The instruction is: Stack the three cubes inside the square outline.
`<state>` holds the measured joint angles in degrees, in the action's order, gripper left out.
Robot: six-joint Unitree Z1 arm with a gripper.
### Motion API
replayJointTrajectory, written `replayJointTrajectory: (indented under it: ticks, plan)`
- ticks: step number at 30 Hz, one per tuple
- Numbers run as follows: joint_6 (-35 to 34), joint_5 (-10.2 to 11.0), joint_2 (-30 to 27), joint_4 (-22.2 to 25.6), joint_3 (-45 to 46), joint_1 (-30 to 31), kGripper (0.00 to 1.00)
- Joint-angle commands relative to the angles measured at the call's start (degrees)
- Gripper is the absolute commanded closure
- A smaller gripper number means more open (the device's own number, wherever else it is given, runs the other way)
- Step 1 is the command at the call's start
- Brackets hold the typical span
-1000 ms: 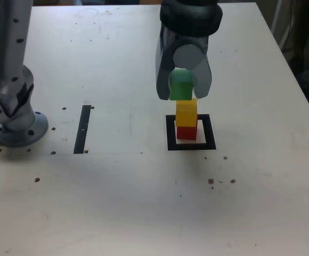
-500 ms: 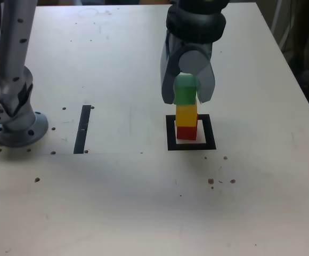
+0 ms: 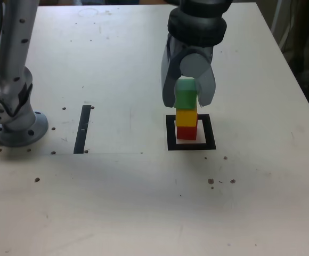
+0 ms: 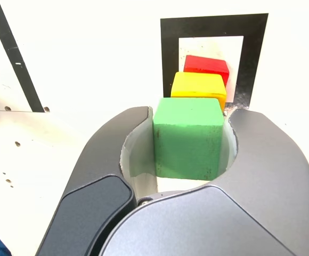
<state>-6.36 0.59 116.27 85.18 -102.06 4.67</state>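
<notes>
My gripper releases the green cube next, since the green cube's base meets the top of the yellow cube and the green cube would stand on the stack.
My gripper is still closed on the green cube, one grey jaw on each side of it. The green cube sits directly over the yellow cube, and their faces appear to touch. Under the yellow cube is the red cube, resting on the white centre of the square outline. In the wrist view the green cube fills the space between the jaws of the gripper. Beyond it are the yellow cube, the red cube and the black square outline.
A thin black strip lies on the white table towards the exterior view's left. The arm's grey base stands at the far left edge. Small dark specks dot the table in front of the outline.
The gripper has carried the green cube down and slightly to the exterior view's right, from above the yellow cube down onto the stack.
</notes>
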Motion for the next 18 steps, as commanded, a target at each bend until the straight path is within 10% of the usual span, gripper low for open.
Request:
replayJointTrajectory:
  ticks: [1,6,14,18]
  plan:
    - [0.3,-0.3,0.3,-0.4,0.4,-0.3,0.67]
    - [0.6,-0.8,0.4,-0.9,0.8,-0.7,0.55]
    - [1.1,-0.6,0.0,-1.0,0.6,-0.9,0.06]
    - [1.1,-0.2,-0.4,-0.9,0.7,-0.9,0.01]
